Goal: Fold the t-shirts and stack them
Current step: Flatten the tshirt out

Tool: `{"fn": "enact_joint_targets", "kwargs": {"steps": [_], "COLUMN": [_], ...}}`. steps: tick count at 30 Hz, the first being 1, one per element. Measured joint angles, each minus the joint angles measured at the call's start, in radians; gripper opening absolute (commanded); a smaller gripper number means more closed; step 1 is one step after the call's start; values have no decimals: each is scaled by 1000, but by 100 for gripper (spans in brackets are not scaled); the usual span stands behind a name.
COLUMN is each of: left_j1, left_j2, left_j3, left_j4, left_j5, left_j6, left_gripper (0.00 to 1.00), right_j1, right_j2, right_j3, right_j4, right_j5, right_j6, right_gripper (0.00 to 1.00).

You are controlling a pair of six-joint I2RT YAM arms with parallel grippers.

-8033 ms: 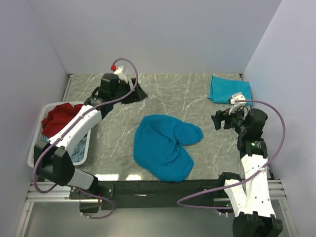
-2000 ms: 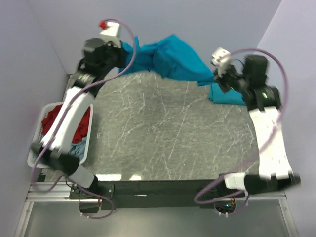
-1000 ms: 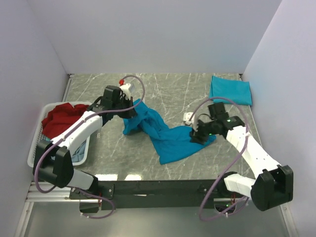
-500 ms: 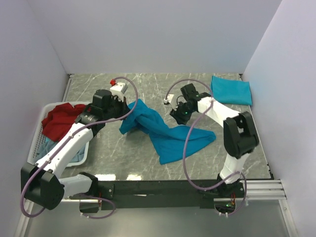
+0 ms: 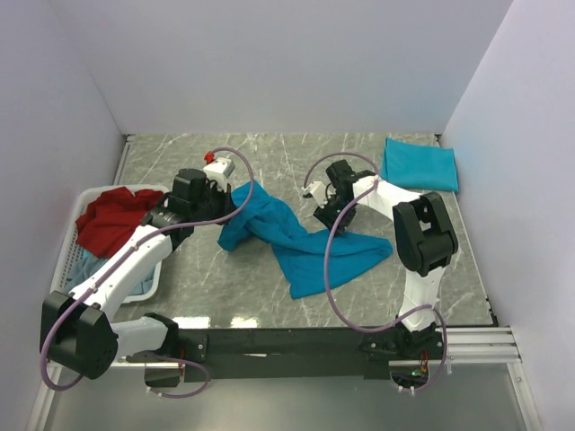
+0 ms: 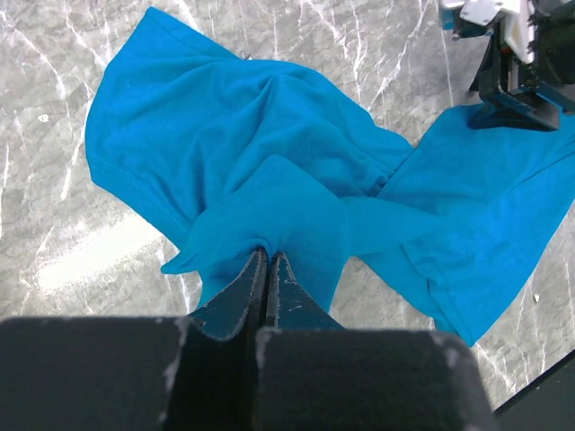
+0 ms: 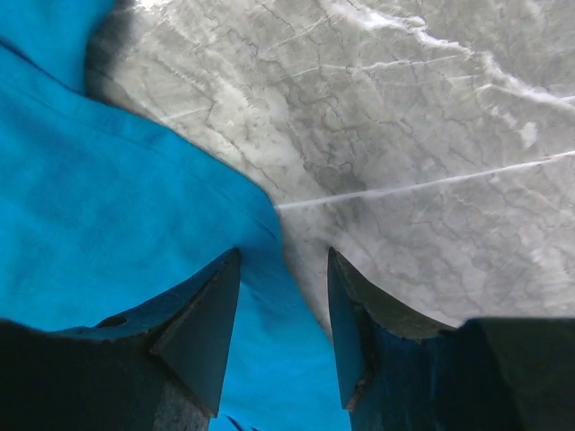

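I should close my right gripper on the shirt's edge now. The shirt's edge is between the low fingers, so they would hold it if I closed now.
A crumpled teal-blue t-shirt (image 5: 301, 242) lies across the middle of the table. My left gripper (image 5: 230, 195) is at its left end, shut on a raised fold of the cloth (image 6: 269, 135); the closed fingertips (image 6: 267, 255) pinch that fold. My right gripper (image 5: 323, 214) hovers low over the shirt's far edge. It is closing (image 7: 281, 260), and the shirt's edge (image 7: 108, 206) runs between the jaws over bare marble. A second teal t-shirt (image 5: 420, 163) lies folded at the back right. A red t-shirt (image 5: 112, 215) and a pale grey-blue one (image 5: 85, 260) sit in the basket.
The white slatted basket (image 5: 65, 269) stands at the left edge of the table. Grey walls close in the back and both sides. The right arm's purple cable (image 5: 332, 278) loops over the shirt's near part.
The right gripper has left the shirt's right corner and moved back and left to its far edge, jaws closing. The left gripper, still holding its fold, has shifted slightly toward the near left.
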Motion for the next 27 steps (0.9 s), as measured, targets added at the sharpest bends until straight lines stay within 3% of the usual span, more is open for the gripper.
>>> {"fn": "enact_joint_targets", "kwargs": {"steps": [3,6,7,10,15,23,27], "left_j1": [0,0,0,0,0,0,0], "left_j2": [0,0,0,-1,-16,-192,-297], "left_j3": [0,0,0,0,48,338,445], "left_j4": [2,2,3,4,-37,-29,40], "left_j5": [0,0,0,-3,-55,-148,-90], "left_j6": [0,0,0,0,1,23,24], "left_gripper": [0,0,0,0,0,0,0], "right_j1": [0,-1,-1,-2,-6,-44,-43], "right_j2": [11,17,19,19,-92,-616,-877], "right_j3": [3,13,17,21,37,339,387], "right_j4": [-2,-10,-16,-34,-63,-17,45], "right_j5": [0,-8,-12,-18,34,62,50], "right_j6": [8,14,16,23,15,-61,-77], "right_gripper": [44,26,14,3,0,0,0]}}
